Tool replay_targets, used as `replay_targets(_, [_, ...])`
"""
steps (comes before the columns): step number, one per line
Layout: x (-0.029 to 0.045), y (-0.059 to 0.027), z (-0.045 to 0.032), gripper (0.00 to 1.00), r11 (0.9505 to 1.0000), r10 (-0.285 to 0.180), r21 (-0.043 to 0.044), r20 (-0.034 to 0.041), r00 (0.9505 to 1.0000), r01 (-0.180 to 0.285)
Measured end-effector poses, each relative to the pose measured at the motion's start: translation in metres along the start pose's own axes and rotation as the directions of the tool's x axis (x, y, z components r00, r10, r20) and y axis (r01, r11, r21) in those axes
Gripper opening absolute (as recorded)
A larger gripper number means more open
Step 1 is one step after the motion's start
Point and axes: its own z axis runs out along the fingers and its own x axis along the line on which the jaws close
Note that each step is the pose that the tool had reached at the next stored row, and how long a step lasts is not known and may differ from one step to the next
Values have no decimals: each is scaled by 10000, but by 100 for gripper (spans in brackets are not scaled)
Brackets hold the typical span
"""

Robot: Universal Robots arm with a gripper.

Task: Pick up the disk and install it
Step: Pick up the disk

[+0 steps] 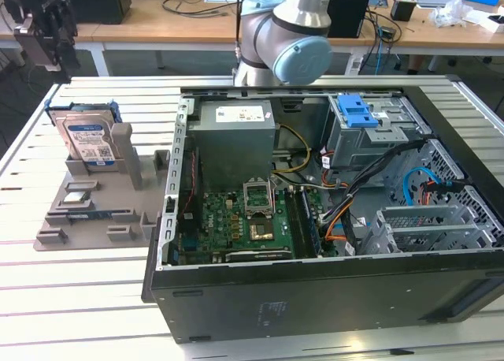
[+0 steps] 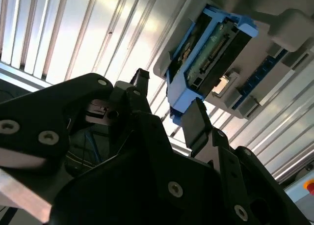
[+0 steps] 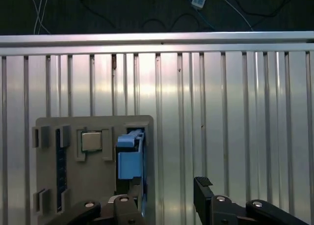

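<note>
The disk's lower edge is held tightly by the sides of the grey fixture's slot, so next my gripper needs to grab the disk by its upper end (image 1: 85, 110), above those sides.
The disk (image 1: 87, 137), a silver-grey drive with a white and blue label in a blue carrier frame, stands on edge in a slot of the grey fixture plate (image 1: 94, 199) at the exterior view's left. My gripper (image 1: 52, 38) hangs above and slightly behind it, apart from it. In the first wrist view the disk's blue edge (image 3: 129, 158) lies just ahead of one finger (image 3: 128, 205), and the gripper (image 3: 167, 200) is open with nothing between its fingers. The second wrist view shows the disk's connector end (image 2: 208, 53) beyond the open gripper (image 2: 167, 99).
An open computer case (image 1: 441, 124) lies on the slatted metal table (image 1: 79, 298), holding a grey power supply box (image 1: 235, 136), a blue-handled drive cage (image 1: 364, 124) and a motherboard (image 1: 236, 223). The fixture also carries a square chip (image 3: 91, 141). Desks with cables stand behind.
</note>
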Motion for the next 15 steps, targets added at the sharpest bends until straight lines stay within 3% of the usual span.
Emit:
replay_targets(2, [73,-1,1,54,10000,1,2,-34,10000,-1])
replay_targets(5, [253,-6,13,54,10000,1,3,-101,9999,-1])
replay_targets(10, [299,-15,144,54,10000,-97,-6,-117,9999,97])
replay_targets(15, [300,-19,261,54,9964,-846,-10,-143,9963,845])
